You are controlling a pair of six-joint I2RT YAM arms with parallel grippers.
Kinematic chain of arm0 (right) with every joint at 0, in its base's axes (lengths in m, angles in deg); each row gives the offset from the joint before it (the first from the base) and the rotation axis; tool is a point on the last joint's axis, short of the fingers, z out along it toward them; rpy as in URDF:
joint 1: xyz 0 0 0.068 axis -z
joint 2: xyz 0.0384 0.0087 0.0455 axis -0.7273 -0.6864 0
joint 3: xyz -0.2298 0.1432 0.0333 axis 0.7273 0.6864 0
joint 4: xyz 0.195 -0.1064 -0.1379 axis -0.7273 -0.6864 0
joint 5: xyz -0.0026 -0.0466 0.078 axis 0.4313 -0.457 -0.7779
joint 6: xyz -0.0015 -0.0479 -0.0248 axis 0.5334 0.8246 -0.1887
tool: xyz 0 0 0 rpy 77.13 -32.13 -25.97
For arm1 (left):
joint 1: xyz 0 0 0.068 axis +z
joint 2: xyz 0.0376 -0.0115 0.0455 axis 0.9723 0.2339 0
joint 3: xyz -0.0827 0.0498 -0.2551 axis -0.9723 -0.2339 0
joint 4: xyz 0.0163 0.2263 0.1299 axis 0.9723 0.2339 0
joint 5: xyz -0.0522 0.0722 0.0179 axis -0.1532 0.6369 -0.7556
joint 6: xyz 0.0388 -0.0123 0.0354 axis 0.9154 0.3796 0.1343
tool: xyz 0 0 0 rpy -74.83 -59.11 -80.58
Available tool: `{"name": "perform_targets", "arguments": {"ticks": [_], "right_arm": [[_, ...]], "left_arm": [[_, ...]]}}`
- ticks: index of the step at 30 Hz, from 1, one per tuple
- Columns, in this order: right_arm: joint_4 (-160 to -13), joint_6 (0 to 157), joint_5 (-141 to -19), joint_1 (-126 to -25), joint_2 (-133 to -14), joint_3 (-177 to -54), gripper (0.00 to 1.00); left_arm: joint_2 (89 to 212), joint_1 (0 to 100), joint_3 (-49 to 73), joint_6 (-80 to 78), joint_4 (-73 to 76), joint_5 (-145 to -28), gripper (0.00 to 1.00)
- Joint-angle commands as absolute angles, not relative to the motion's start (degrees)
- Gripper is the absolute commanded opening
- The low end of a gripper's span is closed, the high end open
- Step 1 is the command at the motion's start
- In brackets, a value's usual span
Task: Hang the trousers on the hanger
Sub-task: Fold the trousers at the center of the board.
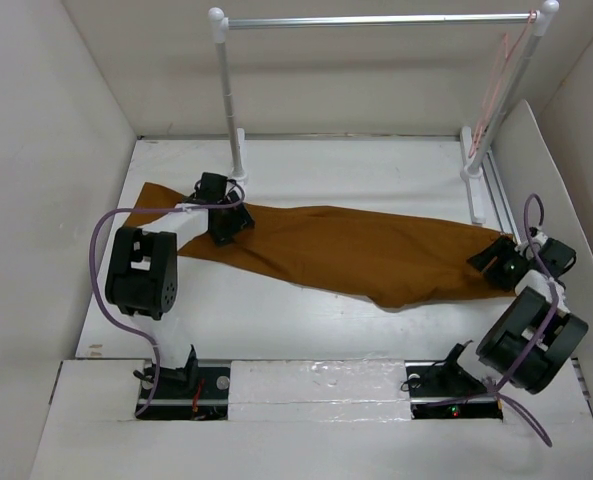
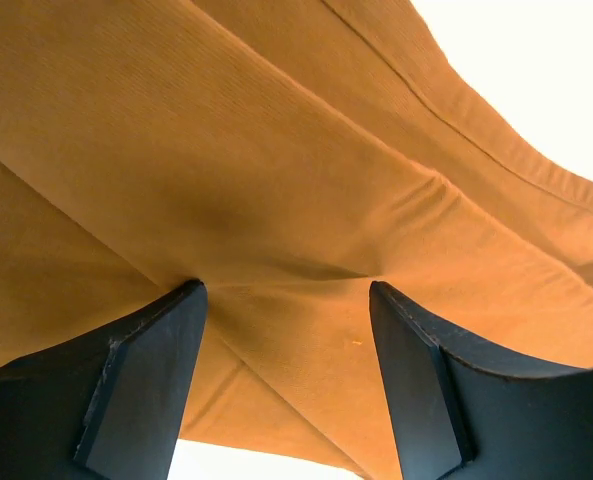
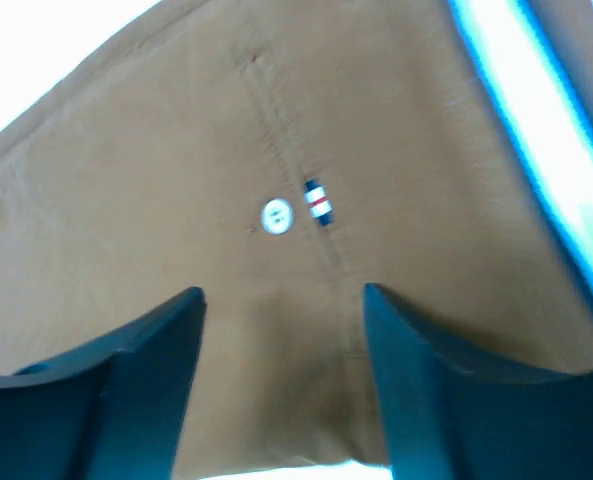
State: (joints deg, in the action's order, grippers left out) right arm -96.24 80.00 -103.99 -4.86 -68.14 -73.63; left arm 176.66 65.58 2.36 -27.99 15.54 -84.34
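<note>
I will next grab the trousers (image 1: 356, 250) with my right gripper by the near side of their waist end (image 1: 488, 277), to fold the waist over for the hanger.
The rust-brown trousers (image 1: 356, 250) lie flat across the table, leg ends at the far left and waist at the right. My left gripper (image 1: 224, 222) is open, its fingertips resting on the leg cloth (image 2: 276, 150), which puckers between them (image 2: 284, 290). My right gripper (image 1: 496, 262) is open over the waist end (image 3: 176, 200), where a white button (image 3: 275, 216) and a striped tab (image 3: 318, 200) show just past the fingertips (image 3: 281, 292). The pale pink wire hanger (image 1: 496, 80) hangs from the right end of the silver rail (image 1: 376, 20).
The rail stands on two white posts, the left post (image 1: 231, 90) just behind my left gripper and the right post's foot (image 1: 473, 170) behind my right gripper. White walls close in the table at left, right and back. A white ledge (image 1: 316, 385) runs between the arm bases.
</note>
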Motion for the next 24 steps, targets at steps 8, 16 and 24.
{"name": "perform_targets", "arguments": {"ticks": [8,16,24], "right_arm": [[-105.23,77.27,-99.01,3.88,-53.15,-73.14,0.93],[-93.74,69.79,-100.83,10.13,-57.79,-64.0,1.0],[-86.36,65.76,-98.81,10.65,-65.27,-62.24,1.0]], "left_arm": [[168.03,63.55,0.35,-24.4,24.93,-75.36,0.65],[166.26,64.08,-0.01,-23.87,23.79,-79.55,0.65],[166.44,63.38,0.96,-23.7,23.79,-78.78,0.65]]}}
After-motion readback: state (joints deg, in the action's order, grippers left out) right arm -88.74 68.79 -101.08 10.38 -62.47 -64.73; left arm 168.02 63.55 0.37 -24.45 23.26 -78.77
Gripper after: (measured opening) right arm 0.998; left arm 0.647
